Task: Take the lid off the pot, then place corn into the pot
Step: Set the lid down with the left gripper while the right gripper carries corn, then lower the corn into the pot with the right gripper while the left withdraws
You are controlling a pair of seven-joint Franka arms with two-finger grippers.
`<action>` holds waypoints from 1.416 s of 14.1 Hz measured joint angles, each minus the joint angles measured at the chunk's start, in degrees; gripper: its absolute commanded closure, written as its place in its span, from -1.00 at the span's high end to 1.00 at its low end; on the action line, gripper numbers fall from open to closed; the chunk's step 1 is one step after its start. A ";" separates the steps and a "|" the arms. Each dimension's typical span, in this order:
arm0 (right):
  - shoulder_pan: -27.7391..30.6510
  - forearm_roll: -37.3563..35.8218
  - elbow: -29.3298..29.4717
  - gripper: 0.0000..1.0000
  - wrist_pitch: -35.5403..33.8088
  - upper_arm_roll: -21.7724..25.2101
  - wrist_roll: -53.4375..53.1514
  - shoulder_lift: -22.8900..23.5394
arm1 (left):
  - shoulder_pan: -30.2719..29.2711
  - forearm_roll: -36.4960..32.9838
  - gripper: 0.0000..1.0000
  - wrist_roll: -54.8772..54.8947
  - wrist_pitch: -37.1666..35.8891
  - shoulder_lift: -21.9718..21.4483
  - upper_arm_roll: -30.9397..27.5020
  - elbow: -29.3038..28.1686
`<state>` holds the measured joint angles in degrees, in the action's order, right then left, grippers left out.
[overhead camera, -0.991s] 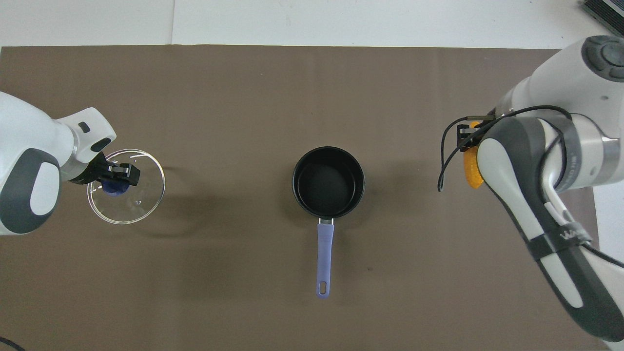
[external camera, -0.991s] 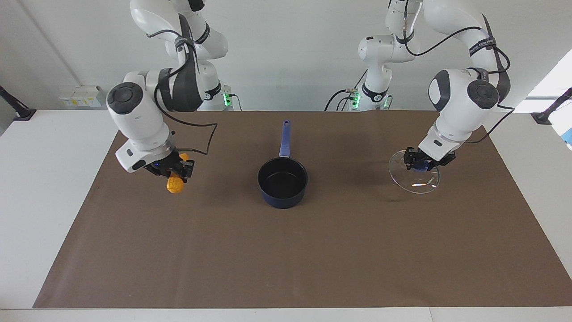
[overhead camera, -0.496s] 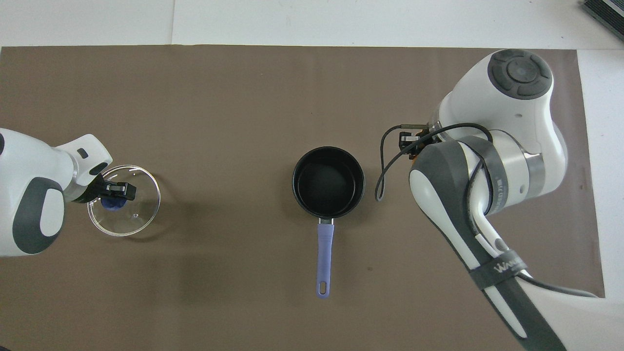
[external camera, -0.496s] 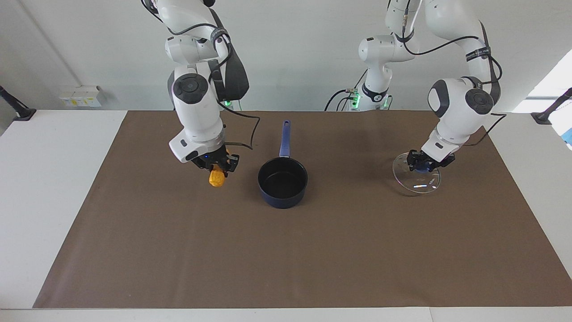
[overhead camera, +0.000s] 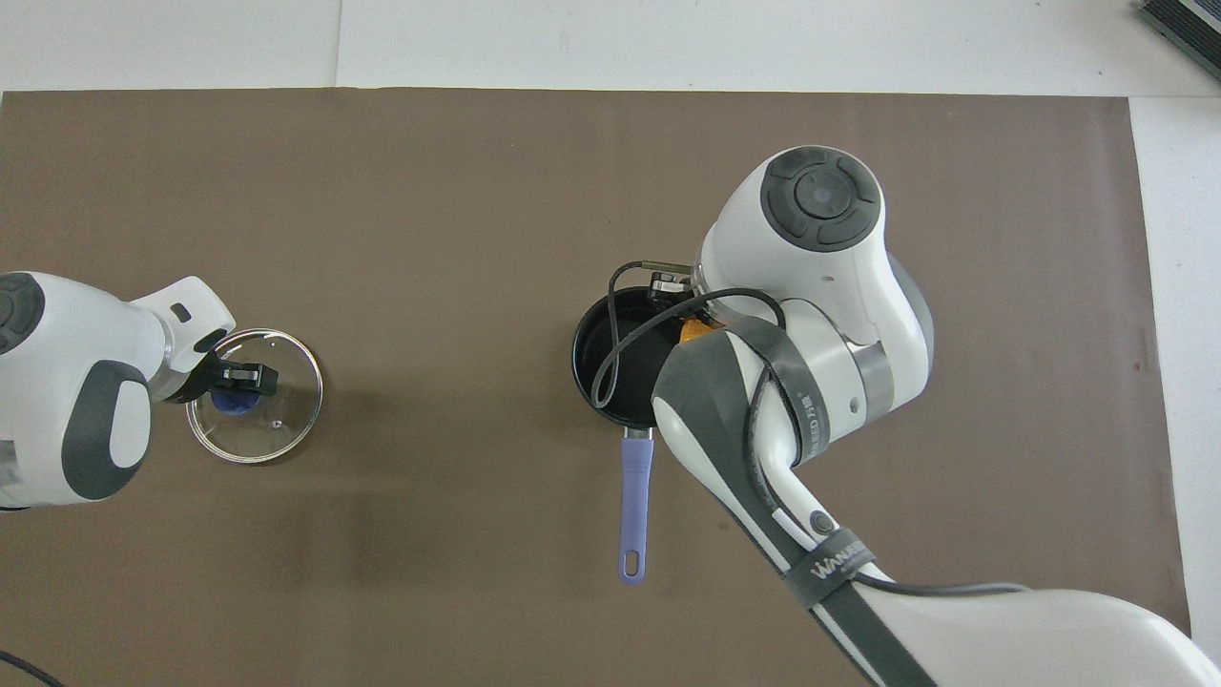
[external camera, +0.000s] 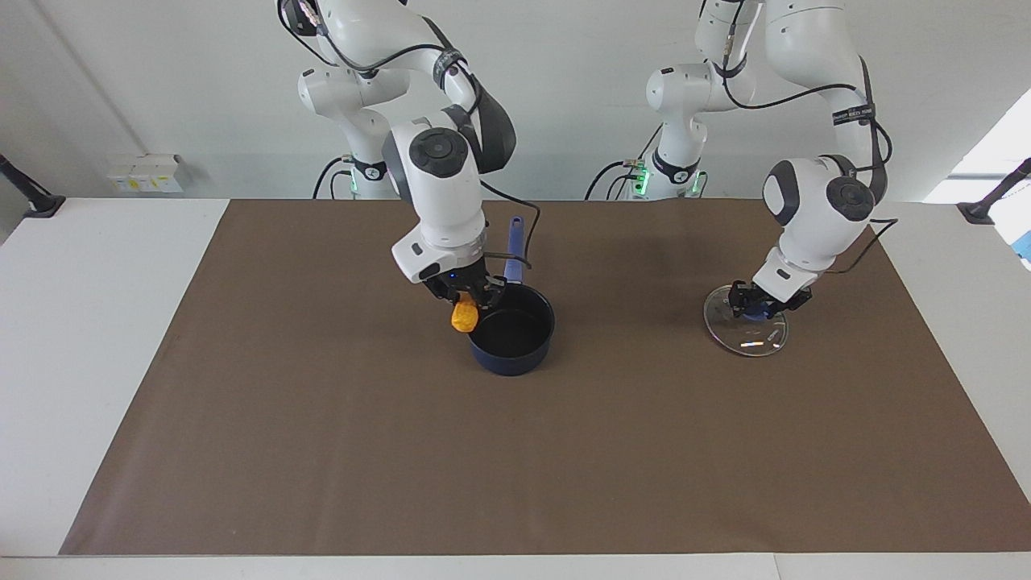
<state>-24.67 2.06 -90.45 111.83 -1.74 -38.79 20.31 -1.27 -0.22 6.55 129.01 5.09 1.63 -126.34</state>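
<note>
My right gripper should lower the corn about 8 cm and move it about 4 cm toward the pot's middle next, before it opens to let go. The corn hangs above the pot's rim, short of the pot's middle.
The dark blue pot [external camera: 509,359] stands open at the middle of the mat, its handle [external camera: 515,235] pointing toward the robots; it also shows in the overhead view [overhead camera: 576,355]. My right gripper [external camera: 469,300] is shut on the yellow-orange corn [external camera: 463,317] and holds it over the pot's rim on the side toward the right arm's end; in the overhead view only a sliver of corn [overhead camera: 691,331] shows under the arm. My left gripper [external camera: 755,304] is shut on the blue knob of the glass lid [external camera: 751,340], low over the mat toward the left arm's end [overhead camera: 275,420].
A brown mat [external camera: 515,467] covers most of the white table. A small white box [external camera: 145,173] and a black stand [external camera: 32,201] sit off the mat near the wall; another black stand [external camera: 987,205] is at the left arm's end.
My right gripper carried the corn from the right arm's end of the mat to above the pot's rim. My left gripper lowered the lid toward the mat.
</note>
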 measured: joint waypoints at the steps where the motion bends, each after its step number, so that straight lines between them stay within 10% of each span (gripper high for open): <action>1: -0.97 0.04 0.40 -1.00 1.16 0.00 -0.43 1.05 | 0.00 0.00 -1.00 0.00 0.05 0.00 -0.02 0.00; 6: -3.02 0.04 0.56 -1.00 4.25 0.01 -0.55 3.52 | 0.00 0.00 -0.98 -0.02 0.47 0.00 -0.08 0.00; 7: -3.27 0.04 0.43 -1.00 4.26 0.02 -0.55 3.75 | 0.00 0.00 -0.35 -0.02 0.48 0.00 -0.07 0.00; 8: -3.64 0.04 0.06 -1.00 4.26 0.01 -0.55 4.01 | 0.00 0.00 0.99 -0.02 0.48 0.00 -0.01 0.00; 20: -4.22 0.03 -3.93 -1.00 7.71 0.12 -0.54 4.81 | 0.03 0.04 1.00 -0.36 -5.56 0.17 0.40 9.10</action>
<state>-28.90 2.10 -94.39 119.54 -1.62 -39.33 25.12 -1.24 -0.18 6.19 123.45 5.25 2.03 -117.24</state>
